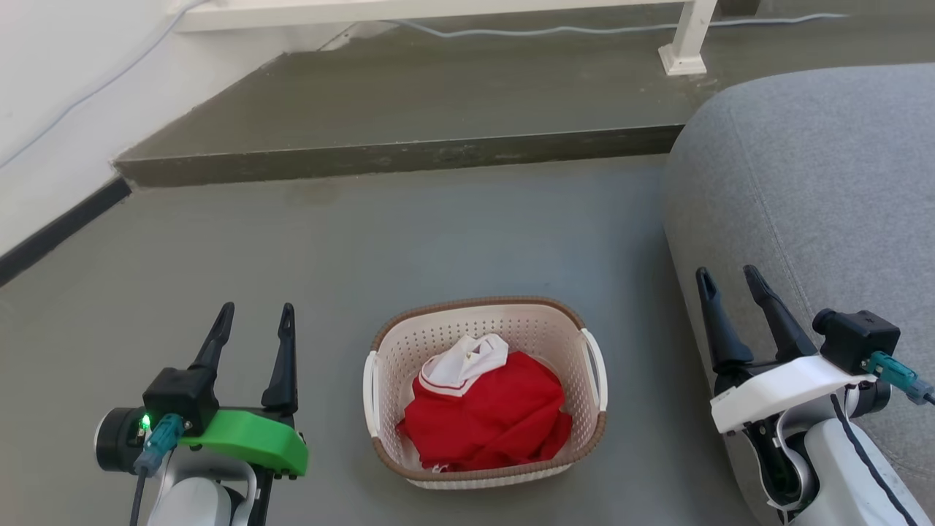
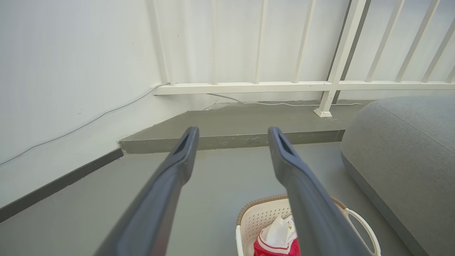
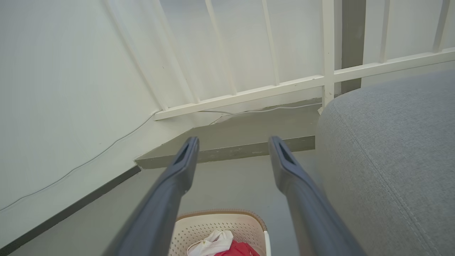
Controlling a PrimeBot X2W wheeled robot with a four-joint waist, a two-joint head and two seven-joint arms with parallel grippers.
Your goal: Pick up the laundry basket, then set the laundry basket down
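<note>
Next, my left gripper needs to grab the basket by its slim white side handle [image 1: 372,394], since the basket's body is too wide for the fingers.
The laundry basket [image 1: 438,337] stands on the grey floor in the middle of the head view, cream-white and perforated, with a brown rim and a white handle on each side. A red and white garment [image 1: 486,413] lies inside it. My left gripper [image 1: 256,314] hangs open to the basket's left, apart from it. My right gripper [image 1: 727,277] is open to the basket's right, in front of the grey cushion. The left wrist view catches the basket [image 2: 259,220] at the bottom between and under the fingers [image 2: 177,167]. The right wrist view shows the basket [image 3: 220,224] low between its fingers [image 3: 288,167].
A large grey cushion [image 1: 818,190] fills the right side, close to my right arm. A raised concrete step [image 1: 394,155] crosses the floor beyond the basket, with a white railing post [image 1: 687,44] and a cable [image 1: 555,31] on it. A white wall [image 1: 58,109] runs along the left.
</note>
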